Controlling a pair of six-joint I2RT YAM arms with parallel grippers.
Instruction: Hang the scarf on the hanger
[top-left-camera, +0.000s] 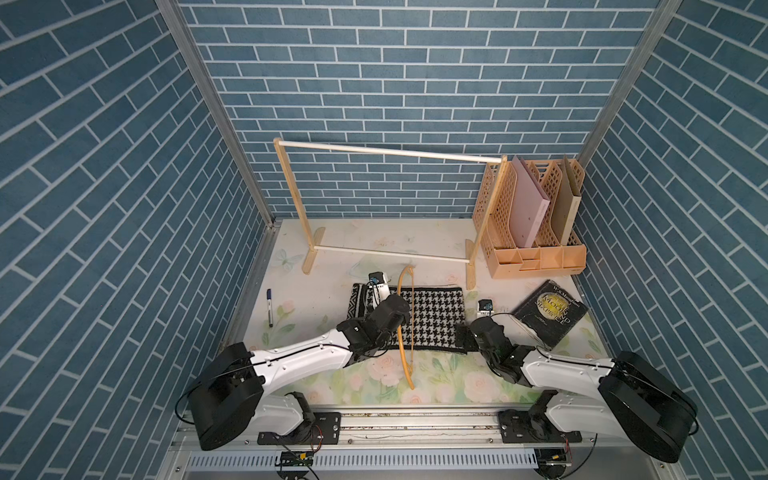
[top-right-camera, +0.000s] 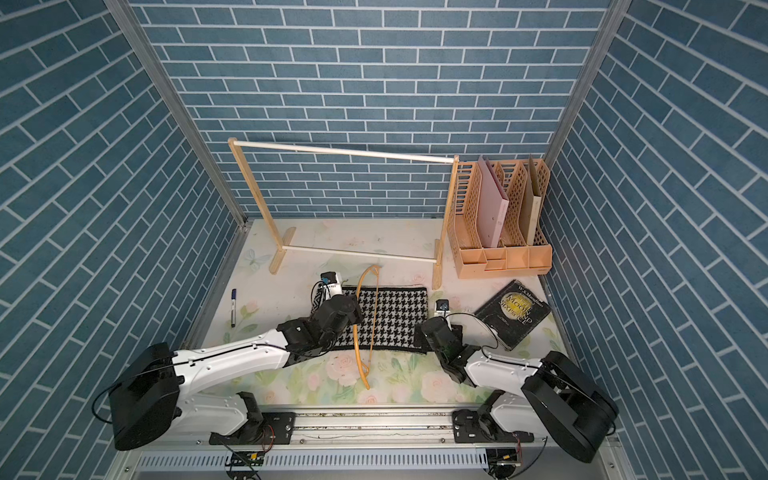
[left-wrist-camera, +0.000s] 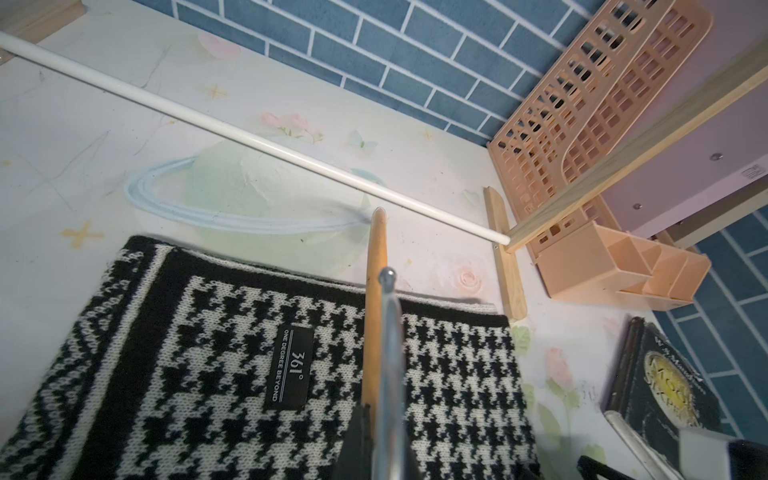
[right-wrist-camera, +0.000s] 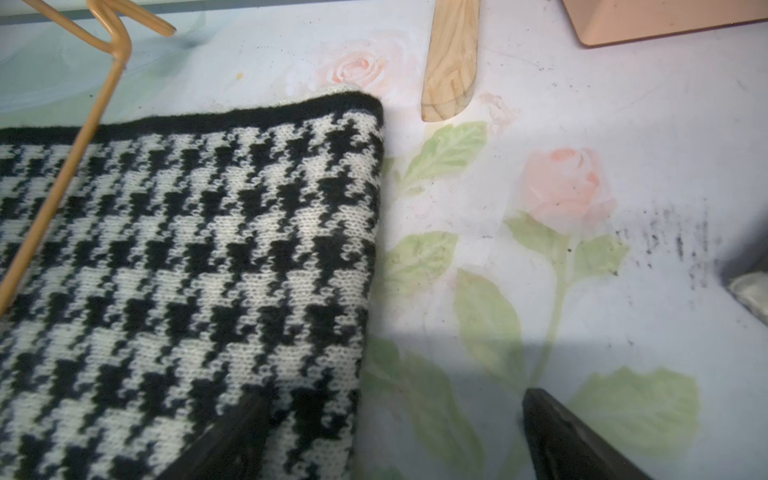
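The scarf's free edge is opposite the zigzag end. My right gripper will grab the scarf by that edge next, to pull it through the held hanger.
The black-and-white houndstooth scarf (top-left-camera: 434, 320) (top-right-camera: 395, 311) lies flat in the middle of the table, its zigzag end on the left and its dark label (left-wrist-camera: 290, 365) facing up. The slim orange-tan hanger (top-left-camera: 412, 316) (top-right-camera: 373, 316) stands on edge across the scarf, front to back. My left gripper (left-wrist-camera: 380, 449) is shut on the hanger at its metal hook (left-wrist-camera: 390, 353), with the plastic (left-wrist-camera: 374, 311) running ahead of it. At the scarf's right edge (right-wrist-camera: 365, 249), my right gripper (right-wrist-camera: 390, 399) (top-left-camera: 464, 334) stands open. One finger is above the knit and the other above bare table.
A pale wooden rail rack (top-left-camera: 390, 153) stands behind the scarf, with one foot (right-wrist-camera: 449, 62) close to the scarf's far right corner. A peach file organizer (top-left-camera: 536, 257) fills the back right. A dark book (top-left-camera: 550, 313) lies to the right and a marker pen (top-left-camera: 269, 307) to the left.
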